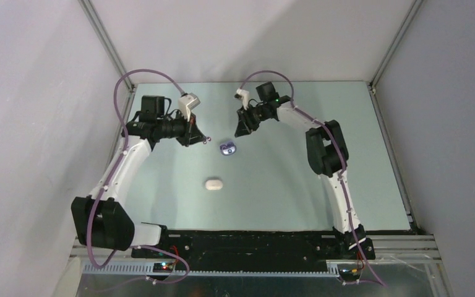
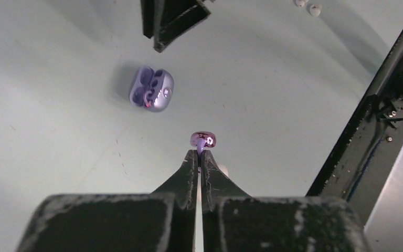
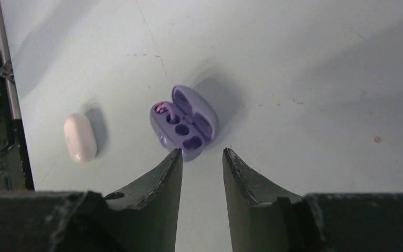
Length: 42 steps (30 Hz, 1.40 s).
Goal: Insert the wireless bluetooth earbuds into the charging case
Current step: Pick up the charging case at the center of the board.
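I will next grab the purple charging case with my right gripper by the edge of its open lid, so the empty pocket stays free and the earbud can go in.
The purple charging case lies open mid-table; it also shows in the left wrist view and the right wrist view. One translucent purple earbud sits in a pocket of it; the other pocket is empty. My left gripper is shut on the second purple earbud, held at the fingertips above the table, left of the case. My right gripper is open and empty, hovering just behind the case. Two white earbuds lie far off on the table.
A closed white case lies nearer the arm bases; it also shows in the right wrist view. The right arm's fingers hang close to the purple case. Grey walls enclose the table on three sides.
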Available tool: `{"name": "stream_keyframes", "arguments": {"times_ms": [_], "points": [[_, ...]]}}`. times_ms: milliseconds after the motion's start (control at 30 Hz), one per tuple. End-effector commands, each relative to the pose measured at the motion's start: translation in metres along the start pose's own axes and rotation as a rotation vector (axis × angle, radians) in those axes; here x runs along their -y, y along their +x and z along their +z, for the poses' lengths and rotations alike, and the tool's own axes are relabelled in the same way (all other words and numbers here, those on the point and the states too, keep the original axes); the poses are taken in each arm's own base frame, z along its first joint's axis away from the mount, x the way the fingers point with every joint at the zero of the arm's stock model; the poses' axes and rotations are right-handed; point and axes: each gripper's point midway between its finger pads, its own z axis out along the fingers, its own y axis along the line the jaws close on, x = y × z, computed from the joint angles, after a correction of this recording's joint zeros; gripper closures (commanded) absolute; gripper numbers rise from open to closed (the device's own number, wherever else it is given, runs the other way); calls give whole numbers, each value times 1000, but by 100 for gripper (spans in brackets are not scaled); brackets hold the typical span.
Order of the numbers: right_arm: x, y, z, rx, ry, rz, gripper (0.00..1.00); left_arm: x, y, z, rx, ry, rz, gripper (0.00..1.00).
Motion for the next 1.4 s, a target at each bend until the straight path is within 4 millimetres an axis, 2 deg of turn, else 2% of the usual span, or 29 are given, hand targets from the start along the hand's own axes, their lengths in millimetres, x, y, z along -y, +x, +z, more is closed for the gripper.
{"name": "stream_keyframes", "arguments": {"times_ms": [0, 167, 300, 333, 367, 400, 433, 467, 533, 667, 733, 1100, 1367], "points": [[9, -24, 18, 37, 33, -4, 60, 12, -5, -18, 73, 6, -46, 100], [16, -24, 35, 32, 32, 34, 60, 21, 1, -26, 90, -5, -50, 100], [19, -27, 40, 25, 26, 50, 61, 23, 3, -28, 94, -8, -55, 100], [18, -36, 38, 36, 26, 35, 60, 23, 2, -29, 97, -11, -56, 100], [20, -28, 42, 13, 19, 49, 60, 23, 2, -29, 99, -11, -57, 100], [19, -35, 41, 21, 17, 35, 60, 22, 1, -29, 103, -14, -56, 100], [18, -27, 44, -1, 5, 48, 59, 21, -1, -29, 110, -17, -51, 100], [16, -32, 43, 3, 0, 38, 58, 20, -2, -29, 112, -20, -52, 100], [12, -25, 44, -21, -29, 56, 56, 18, -5, -30, 121, -25, -48, 100], [-2, -1, 44, -101, -83, 87, 58, 17, -9, -33, 136, -35, -34, 100], [-5, 4, 43, -117, -92, 92, 59, 16, -9, -34, 141, -41, -24, 100], [-11, 10, 54, -141, -93, 94, 61, 12, -5, -36, 150, -60, -24, 100], [4, 15, 59, -170, -6, 119, 61, 8, -7, -39, 165, -74, -20, 100]]}}
